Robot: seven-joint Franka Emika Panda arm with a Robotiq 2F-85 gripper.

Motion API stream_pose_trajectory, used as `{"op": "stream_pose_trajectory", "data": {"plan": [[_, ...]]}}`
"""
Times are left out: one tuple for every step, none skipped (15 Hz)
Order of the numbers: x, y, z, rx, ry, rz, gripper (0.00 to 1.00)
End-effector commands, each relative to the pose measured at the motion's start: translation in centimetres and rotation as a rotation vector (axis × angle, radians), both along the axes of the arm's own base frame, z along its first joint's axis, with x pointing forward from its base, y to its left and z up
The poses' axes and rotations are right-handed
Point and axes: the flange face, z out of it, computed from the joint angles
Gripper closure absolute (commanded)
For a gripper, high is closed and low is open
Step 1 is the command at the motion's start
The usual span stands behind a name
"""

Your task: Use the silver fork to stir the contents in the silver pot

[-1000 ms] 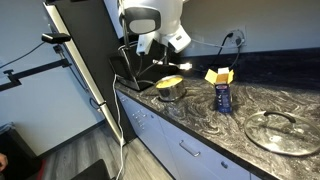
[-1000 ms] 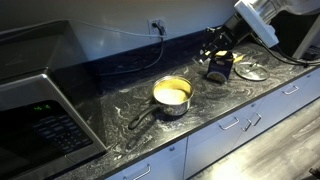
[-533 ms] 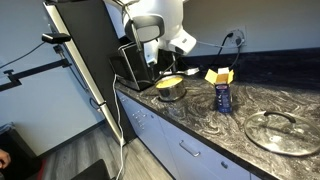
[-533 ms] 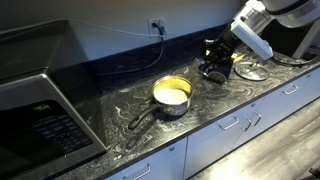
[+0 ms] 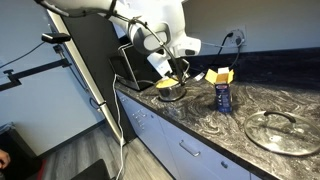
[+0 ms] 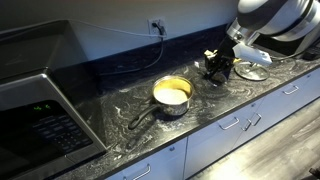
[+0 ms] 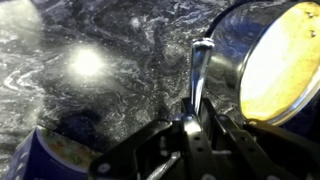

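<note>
The loose end of the silver fork is above the counter, so my gripper needs to stay closed on the fork and should lower about 9 cm and move about 4 cm to the right first, then let go. The fork would fall right beside the pot if I opened now.
The silver pot [image 5: 170, 89] with yellow contents stands on the dark marbled counter; it also shows from the other side [image 6: 172, 94] with its black handle pointing to the front left. In the wrist view the pot [image 7: 268, 62] is at the upper right. My gripper [image 7: 190, 130] is shut on the silver fork [image 7: 200, 72], whose free end points out beside the pot's rim, over the counter. In both exterior views the gripper [image 5: 182, 73] [image 6: 216, 66] hangs low, close to the pot's side.
A blue box with a yellow top [image 5: 222, 90] stands near the pot and shows in the wrist view [image 7: 40, 155]. A glass lid [image 5: 282, 130] [image 6: 251, 71] lies on the counter. A microwave [image 6: 40, 110] stands at one end, with a wall socket and cable behind.
The arm has swung down and towards the pot with the fork in its jaws. The pot, box and lid have not moved.
</note>
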Motion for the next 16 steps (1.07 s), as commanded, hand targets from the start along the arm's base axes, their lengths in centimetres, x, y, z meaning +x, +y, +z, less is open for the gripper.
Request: {"op": "stream_pose_trajectory", "data": {"plan": [[0.1, 0.0, -1.9, -0.113, -0.022, 0.012, 0.97], [0.4, 0.0, -2.6, -0.137, -0.026, 0.002, 0.97], [0.6, 0.1, -3.3, -0.154, -0.025, -0.002, 0.97], [0.7, 0.2, -3.9, -0.165, -0.019, -0.010, 0.97], [0.8, 0.3, -4.3, -0.176, -0.013, -0.017, 0.97], [0.8, 0.4, -4.8, -0.188, -0.004, -0.019, 0.97], [0.7, 0.3, -5.4, -0.206, 0.020, -0.024, 0.97], [0.7, 0.3, -5.8, -0.221, 0.040, -0.031, 0.97], [0.6, 0.3, -6.1, -0.233, 0.058, -0.034, 0.97], [0.6, 0.3, -6.4, -0.243, 0.073, -0.038, 0.97], [0.6, 0.4, -6.6, -0.253, 0.084, -0.040, 0.97], [0.5, 0.5, -6.8, -0.259, 0.096, -0.040, 0.97], [0.5, 0.6, -6.9, -0.263, 0.110, -0.039, 0.97], [0.4, 0.7, -6.9, -0.264, 0.120, -0.038, 0.84], [0.3, 0.9, -6.9, -0.261, 0.127, -0.033, 0.60], [0.2, 1.0, -6.6, -0.252, 0.136, -0.029, 0.60]]}}
